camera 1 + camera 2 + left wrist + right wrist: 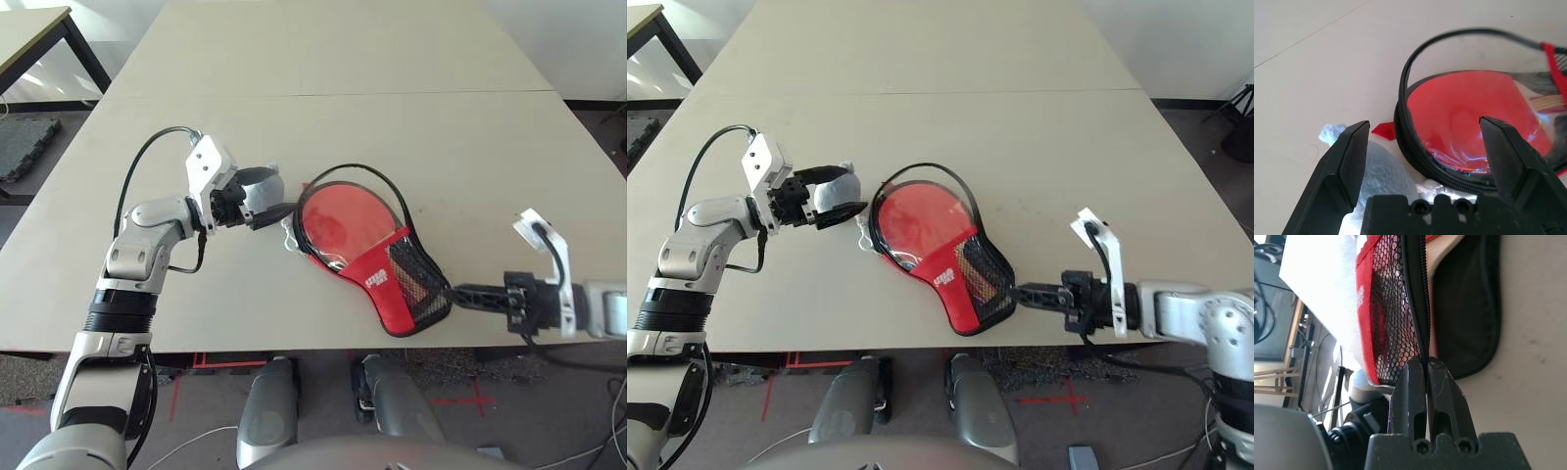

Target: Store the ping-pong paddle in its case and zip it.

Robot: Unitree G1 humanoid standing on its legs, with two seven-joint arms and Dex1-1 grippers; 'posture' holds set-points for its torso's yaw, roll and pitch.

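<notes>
The flap's edge is still short of the panel's rim, so it's too early to let go. My right gripper needs to keep holding the mesh flap's zipper edge (1419, 308) and move it about 3 cm toward the black back panel's rim (1495, 323) and about 1 cm down, then let go.
The red case (390, 286) lies open on the table near its front edge. Its black zipper rim (1449, 41) stands up around the round end. Inside lies the ping-pong paddle (343, 217), red face up, its wooden handle (1549, 101) under the mesh pocket (1393, 308). My left gripper (267, 202) hovers open beside the case's round end, nothing between its fingers (1347, 156). My right gripper (1021, 291) is at the case's narrow end, shut on the black zipper edge (1423, 298).
A pale grey pouch (1382, 169) lies on the table under my left gripper, against the case's round end. The table's front edge (294, 350) runs just below the case. A seam (323, 95) crosses the far table top. Another table (29, 34) stands at the far left.
</notes>
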